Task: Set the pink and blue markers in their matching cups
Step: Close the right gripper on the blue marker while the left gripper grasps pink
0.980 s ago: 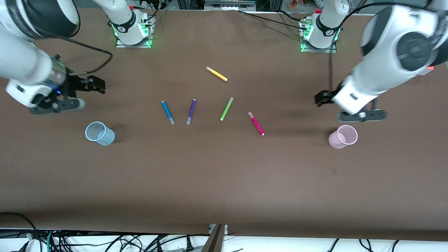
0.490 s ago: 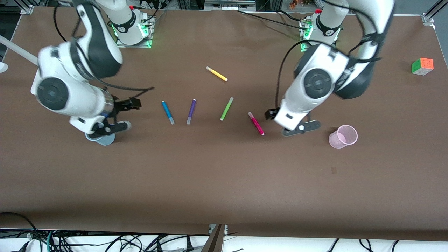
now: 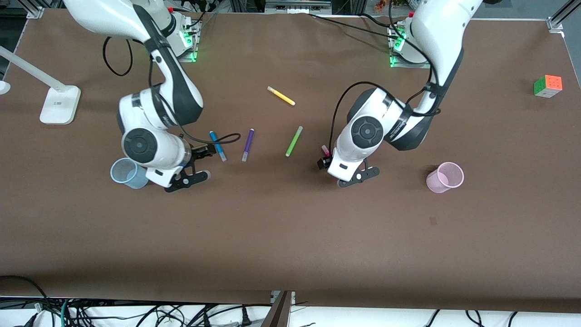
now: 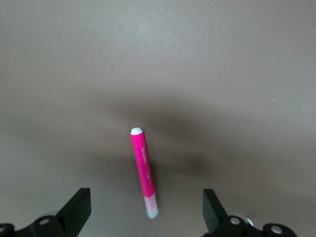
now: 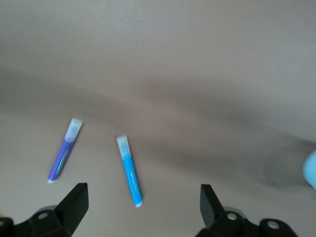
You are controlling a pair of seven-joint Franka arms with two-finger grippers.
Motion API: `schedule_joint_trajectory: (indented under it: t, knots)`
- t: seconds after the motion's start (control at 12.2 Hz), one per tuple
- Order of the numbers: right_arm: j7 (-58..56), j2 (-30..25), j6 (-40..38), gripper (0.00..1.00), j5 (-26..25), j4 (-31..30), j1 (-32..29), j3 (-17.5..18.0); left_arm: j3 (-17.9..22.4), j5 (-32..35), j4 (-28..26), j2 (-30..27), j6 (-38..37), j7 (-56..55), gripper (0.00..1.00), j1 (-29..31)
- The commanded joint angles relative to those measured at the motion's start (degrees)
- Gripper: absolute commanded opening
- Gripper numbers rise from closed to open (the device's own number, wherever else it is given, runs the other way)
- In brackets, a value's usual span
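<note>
I need to put the blue marker into the marker's matching cup, so next I should grab it with my right gripper by its capped end.
The blue marker lies flat on the brown table, and my right gripper hangs open just beside it. In the right wrist view the blue marker lies between the spread fingers of the right gripper, untouched. The pink marker shows only its pale end; my left gripper covers the rest. In the left wrist view the pink marker lies between the open fingers of the left gripper. The pale blue cup stands beside the right arm. The pale pink cup stands toward the left arm's end.
A dark purple marker, a lime green marker and a yellow marker lie between the two grippers. A colour cube sits near the left arm's end. A white lamp base stands at the right arm's end.
Both arms swung in toward the table's middle. The right gripper went from beside the blue cup to the blue marker. The left gripper went from near the pink cup to over the pink marker.
</note>
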Motion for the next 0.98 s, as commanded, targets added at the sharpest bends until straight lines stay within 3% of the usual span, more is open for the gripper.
schedule_joint_trajectory:
  t: [0.0,0.24,0.49,0.73,0.9]
  knots:
    - [-0.46,-0.45,7.70,1.00,1.13,-5.78,1.24,-0.23,0.47,0.87,-2.02,1.56,3.77,-1.85,1.00,-0.70]
    - [-0.63,-0.19,15.88,1.00,0.87,-11.58,2.90,-0.22,0.47,0.87,-8.08,1.56,12.28,-4.74,1.00,-0.70]
    - [-0.72,-0.10,20.30,1.00,0.78,-14.93,3.87,-0.31,0.47,0.79,-9.94,1.48,13.98,-9.57,0.99,-0.62]
    - [-0.89,0.60,23.01,1.00,0.34,-16.34,3.96,-0.31,0.47,0.79,-10.12,1.48,13.98,-13.19,0.73,-0.70]
    - [-0.98,1.04,25.13,1.00,0.25,-17.31,3.96,-0.31,0.47,0.79,-10.30,1.56,13.98,-13.28,0.73,-0.70]
